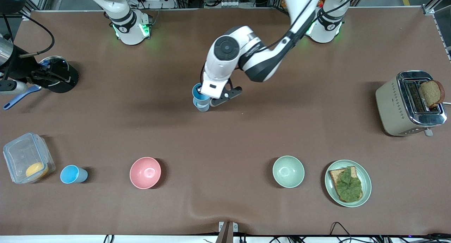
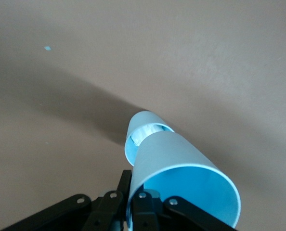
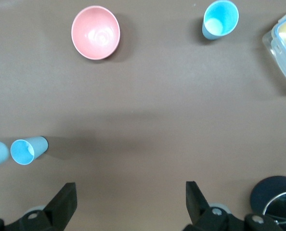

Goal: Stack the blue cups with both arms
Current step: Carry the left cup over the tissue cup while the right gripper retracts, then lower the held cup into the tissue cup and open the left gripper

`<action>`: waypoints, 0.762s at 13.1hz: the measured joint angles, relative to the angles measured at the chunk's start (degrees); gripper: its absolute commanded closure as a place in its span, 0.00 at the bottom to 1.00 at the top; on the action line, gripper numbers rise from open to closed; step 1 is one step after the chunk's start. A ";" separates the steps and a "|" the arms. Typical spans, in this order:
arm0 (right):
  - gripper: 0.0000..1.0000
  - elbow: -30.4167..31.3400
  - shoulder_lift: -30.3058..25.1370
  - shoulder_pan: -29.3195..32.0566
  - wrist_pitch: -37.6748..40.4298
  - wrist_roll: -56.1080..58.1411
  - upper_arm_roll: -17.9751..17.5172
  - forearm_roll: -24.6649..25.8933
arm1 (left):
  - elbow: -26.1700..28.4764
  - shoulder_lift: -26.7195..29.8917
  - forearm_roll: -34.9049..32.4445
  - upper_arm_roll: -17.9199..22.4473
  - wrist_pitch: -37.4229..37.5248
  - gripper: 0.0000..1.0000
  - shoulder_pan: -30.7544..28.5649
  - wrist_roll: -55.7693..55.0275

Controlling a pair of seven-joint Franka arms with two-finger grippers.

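I should lower the upper blue cup (image 1: 202, 98) about 6 cm with my left gripper, into the lower cup, before opening to let go, as the whole upper cup is still outside the lower cup.
My left gripper (image 1: 211, 99) is over the middle of the table, shut on the rim of a blue cup (image 1: 198, 92) with a bright blue inside. One finger is inside the rim and one outside (image 2: 133, 195). That cup (image 2: 181, 159) is tilted, and its base is still above the mouth of a second blue cup (image 2: 139, 126) with a paler inside, which stands on the table (image 1: 203, 107). A third blue cup (image 1: 73, 174) stands beside the clear box and shows in the right wrist view (image 3: 220, 19). My right gripper (image 3: 129, 187) is open and empty, high over bare table.
Nearest the front camera, from the right arm's end, are a clear box (image 1: 26, 158), a pink bowl (image 1: 145, 172), a pale green bowl (image 1: 288, 171) and a plate (image 1: 367, 179) of toast. A toaster (image 1: 398, 109) and a black pot (image 1: 60, 77) flank the table.
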State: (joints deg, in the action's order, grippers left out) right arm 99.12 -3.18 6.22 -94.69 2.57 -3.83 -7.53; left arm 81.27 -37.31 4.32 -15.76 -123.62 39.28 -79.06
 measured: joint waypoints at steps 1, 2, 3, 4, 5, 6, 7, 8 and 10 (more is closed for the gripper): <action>0.00 -1.48 0.93 -0.02 -0.06 0.00 -0.03 0.02 | -0.20 -0.97 0.00 1.47 -0.60 1.00 1.87 -0.27; 0.00 -3.15 2.13 -0.02 -0.03 0.00 -0.03 0.20 | -0.32 -1.53 0.00 2.42 -0.77 1.00 3.17 -0.47; 0.00 -4.48 3.31 -0.02 0.11 0.00 -0.03 0.69 | -0.38 -1.85 0.00 2.85 -0.79 1.00 3.92 -0.82; 0.00 -5.25 4.21 -0.06 0.22 0.00 -0.03 0.99 | -0.39 -2.04 0.00 3.13 -0.79 1.00 4.28 -0.93; 0.00 -5.62 4.78 -0.20 0.31 0.00 -0.05 1.14 | -0.39 -2.18 0.00 3.23 -0.88 1.00 4.33 -0.93; 0.00 -5.74 5.09 -0.38 0.36 0.00 -0.07 1.47 | -0.39 -2.31 0.00 3.36 -1.05 1.00 4.31 -0.94; 0.00 -5.76 5.19 -0.57 0.40 0.00 -0.08 2.02 | -0.40 -2.53 0.00 3.43 -1.10 1.00 4.31 -0.94; 0.00 -5.77 5.19 -0.69 0.47 0.00 -0.08 2.32 | -0.40 -2.88 0.00 3.42 -1.11 1.00 4.41 -0.94; 0.00 -5.88 5.19 -1.15 0.60 0.06 -0.08 4.86 | -0.39 -3.87 -0.80 3.42 -1.19 1.00 5.12 -0.93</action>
State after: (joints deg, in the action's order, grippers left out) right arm 93.24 2.01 5.07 -94.10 2.63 -3.91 -2.67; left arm 80.88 -41.17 3.52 -12.34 -124.81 44.40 -80.00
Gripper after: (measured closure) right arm 0.000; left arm 0.952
